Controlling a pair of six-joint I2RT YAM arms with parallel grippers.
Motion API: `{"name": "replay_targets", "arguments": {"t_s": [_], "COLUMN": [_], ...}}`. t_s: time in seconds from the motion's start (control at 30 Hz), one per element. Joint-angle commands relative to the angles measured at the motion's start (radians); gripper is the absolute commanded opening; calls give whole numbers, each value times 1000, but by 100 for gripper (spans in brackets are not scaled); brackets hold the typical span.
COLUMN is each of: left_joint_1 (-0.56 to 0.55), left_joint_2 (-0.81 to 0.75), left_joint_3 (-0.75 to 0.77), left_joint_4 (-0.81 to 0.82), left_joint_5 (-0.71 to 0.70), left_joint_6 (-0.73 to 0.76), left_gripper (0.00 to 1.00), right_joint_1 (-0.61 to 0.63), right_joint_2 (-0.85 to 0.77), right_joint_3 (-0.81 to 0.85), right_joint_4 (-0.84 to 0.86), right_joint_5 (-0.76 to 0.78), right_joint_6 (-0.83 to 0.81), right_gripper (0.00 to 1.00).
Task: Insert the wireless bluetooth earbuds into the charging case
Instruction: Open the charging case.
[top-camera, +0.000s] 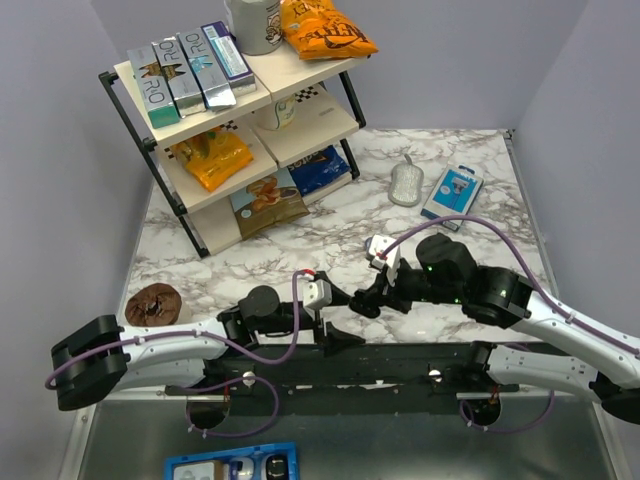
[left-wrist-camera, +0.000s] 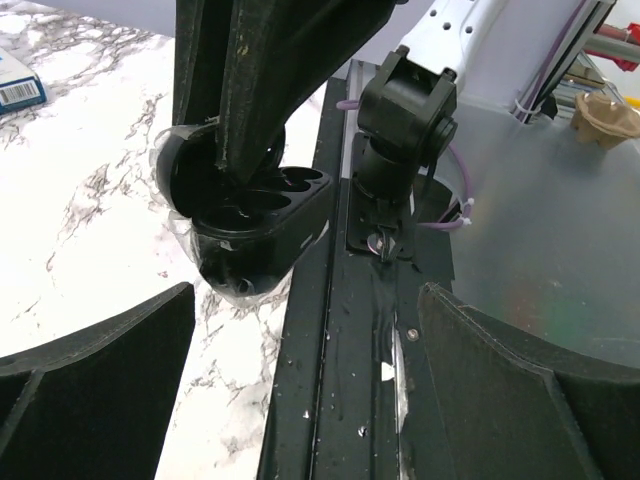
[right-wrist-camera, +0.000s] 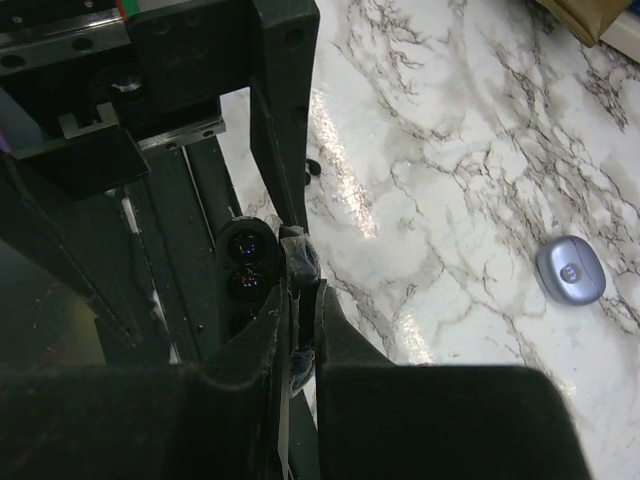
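The earbuds need to go into the charging case. My left gripper will next grab the charging case's lower body (top-camera: 366, 305) (left-wrist-camera: 268, 231), which leaves the lid open and the wells clear.
The black charging case (left-wrist-camera: 262, 213) is open, its round lid up at the left and its wells facing up. My right gripper (right-wrist-camera: 305, 300) is shut on it and holds it just over the table's near edge; it is also in the top view (top-camera: 362, 300). Two glossy round shapes (right-wrist-camera: 245, 262) show in the case body; they are empty wells. At least one loose black earbud is in view on the marble; I cannot tell whether there is a second. My left gripper (left-wrist-camera: 300, 400) is open and empty, its fingers wide apart, just below and in front of the case, and shows in the top view (top-camera: 338, 340).
The black rail (left-wrist-camera: 340, 380) runs along the marble table's (top-camera: 300, 240) near edge under both grippers. A bluish-grey oval object (right-wrist-camera: 570, 268) lies on the marble. A snack shelf (top-camera: 240, 120) stands at the back left, a blue-white box (top-camera: 452, 192) at the back right, a brown round item (top-camera: 152, 303) at the left.
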Motion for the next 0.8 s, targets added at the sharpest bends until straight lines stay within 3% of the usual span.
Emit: {"name": "replay_targets", "arguments": {"t_s": [0.0,0.23,0.27,0.43,0.77], "left_joint_1": [4,7,9,10,12], "left_joint_2": [29,69,79,92,109], "left_joint_3": [9,-8,-10,-19,-24], "left_joint_4": [48,159,186,232,254], "left_joint_5": [17,16,23,28,71], "left_joint_6": [2,-18,-23,-46,-55], "left_gripper": [99,99,94,91,69], "right_joint_1": [10,21,21,22,22], "right_joint_2": [-8,-9,-9,5,12], "right_joint_3": [-4,-15,-17,-24,-32], "right_joint_4": [26,32,33,36,55], "right_joint_5": [-64,-102,-102,-105,-99], "right_joint_6": [-2,-2,0,6,17], "right_gripper": [1,1,1,1,1]}}
